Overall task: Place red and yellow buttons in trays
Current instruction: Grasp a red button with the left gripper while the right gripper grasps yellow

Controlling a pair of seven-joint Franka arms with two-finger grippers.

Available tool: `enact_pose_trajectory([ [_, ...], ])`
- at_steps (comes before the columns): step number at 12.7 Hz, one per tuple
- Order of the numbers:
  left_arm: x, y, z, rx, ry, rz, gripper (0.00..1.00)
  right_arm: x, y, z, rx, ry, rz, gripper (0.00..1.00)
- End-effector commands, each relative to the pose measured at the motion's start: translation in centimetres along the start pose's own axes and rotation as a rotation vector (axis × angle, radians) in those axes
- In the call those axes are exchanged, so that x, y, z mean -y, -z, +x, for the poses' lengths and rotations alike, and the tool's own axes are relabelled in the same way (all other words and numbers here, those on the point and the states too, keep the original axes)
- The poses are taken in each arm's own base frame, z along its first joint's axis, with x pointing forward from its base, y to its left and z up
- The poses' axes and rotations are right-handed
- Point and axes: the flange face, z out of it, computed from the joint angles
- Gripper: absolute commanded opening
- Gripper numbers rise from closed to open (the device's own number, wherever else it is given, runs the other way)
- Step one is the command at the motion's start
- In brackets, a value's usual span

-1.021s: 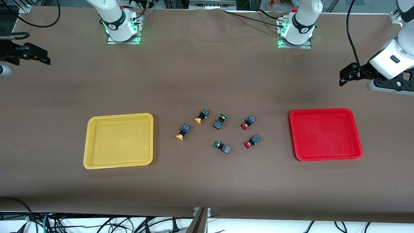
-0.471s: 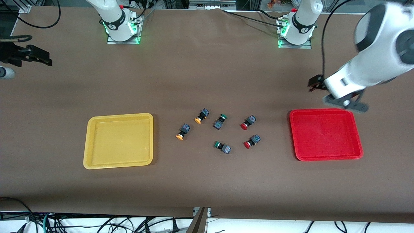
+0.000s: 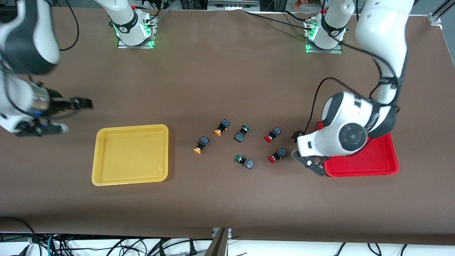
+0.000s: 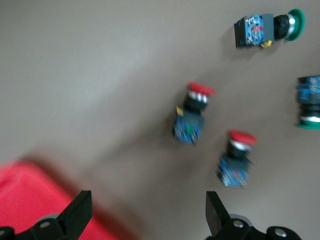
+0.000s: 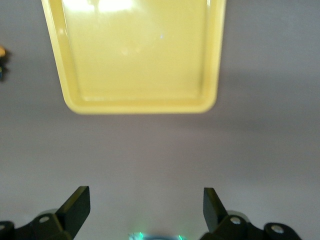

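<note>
My right gripper needs to put a yellow button in the yellow tray [image 3: 130, 179], so it will next grab the button by its black and blue body [image 3: 203, 141].
Two red buttons [image 3: 272, 134] [image 3: 277, 155] and two yellow buttons [image 3: 221, 127] [image 3: 201, 144] lie on their sides mid-table, between the yellow tray [image 3: 130, 179] and the red tray [image 3: 359, 172]. Both trays hold nothing that I can see. My left gripper [image 3: 298, 140] hovers open over the table between the red tray's edge and the red buttons. The left wrist view shows its open gripper [image 4: 148, 215], both red buttons [image 4: 192, 112] [image 4: 236, 160] and a tray corner [image 4: 30, 195]. My right gripper [image 3: 83, 103] is open over the table beside the yellow tray [image 5: 140, 106], as the right wrist view [image 5: 145, 210] shows.
Two green buttons [image 3: 241, 133] [image 3: 245, 161] lie among the others, also in the left wrist view [image 4: 267, 27] [image 4: 310, 102]. The left arm's wrist covers part of the red tray. The arm bases [image 3: 134, 32] [image 3: 325, 35] stand farthest from the front camera.
The left arm swung in from the table's end to over the red tray's edge by the red buttons. The right arm moved in toward the yellow tray. No button has moved.
</note>
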Motion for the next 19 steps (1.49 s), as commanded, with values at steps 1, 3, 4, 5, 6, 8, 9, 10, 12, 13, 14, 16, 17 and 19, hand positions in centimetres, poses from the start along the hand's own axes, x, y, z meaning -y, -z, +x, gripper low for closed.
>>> enact_pose_trajectory([
  [1,-1.7,-4.3,3.7,-0.111,-0.162,0.045,1.00,8.6,-3.8,3.0,-0.059,-0.143,-0.009,1.00],
  [3,-3.8,-7.8,4.5,-0.132,-0.184,0.051,1.00,14.9,-7.9,4.8,-0.112,-0.277,-0.005,1.00],
  [4,-4.7,-8.9,4.6,-0.124,-0.200,0.048,1.00,17.8,-9.9,5.4,-0.141,-0.345,0.005,1.00],
  [5,-4.8,-10.4,4.3,-0.108,-0.203,0.041,1.00,20.3,-11.8,5.9,-0.167,-0.394,0.017,1.00],
  [6,-4.8,-11.0,4.2,-0.099,-0.204,0.037,1.00,22.3,-13.6,6.3,-0.188,-0.436,0.030,1.00],
  [8,-5.2,-11.4,4.1,-0.090,-0.209,0.033,1.00,25.9,-17.1,6.9,-0.230,-0.502,0.064,1.00],
  [9,-5.1,-11.5,3.8,-0.082,-0.208,0.030,0.79,27.5,-19.2,7.1,-0.249,-0.543,0.081,1.00],
  [10,-4.9,-11.8,3.5,-0.071,-0.202,0.024,0.41,28.7,-20.7,7.3,-0.265,-0.582,0.101,1.00],
  [12,-5.1,-11.5,3.2,-0.065,-0.203,0.022,0.01,30.5,-23.4,7.3,-0.273,-0.591,0.109,1.00],
  [13,-4.9,-10.7,3.2,-0.072,-0.195,0.026,0.00,31.3,-24.4,7.2,-0.278,-0.592,0.113,1.00],
  [14,-4.5,-9.3,2.9,-0.058,-0.189,0.023,0.00,32.3,-25.3,6.9,-0.285,-0.592,0.119,1.00],
  [16,-2.7,-5.5,1.5,-0.003,-0.163,0.018,0.00,32.9,-25.9,6.7,-0.285,-0.586,0.119,1.00],
  [17,-1.0,-4.0,0.5,0.017,-0.138,0.016,0.00,33.5,-26.1,6.4,-0.281,-0.579,0.120,1.00],
  [19,2.3,-1.3,-2.1,0.095,-0.118,0.053,0.00,34.1,-27.2,6.1,-0.272,-0.572,0.111,0.95],
])
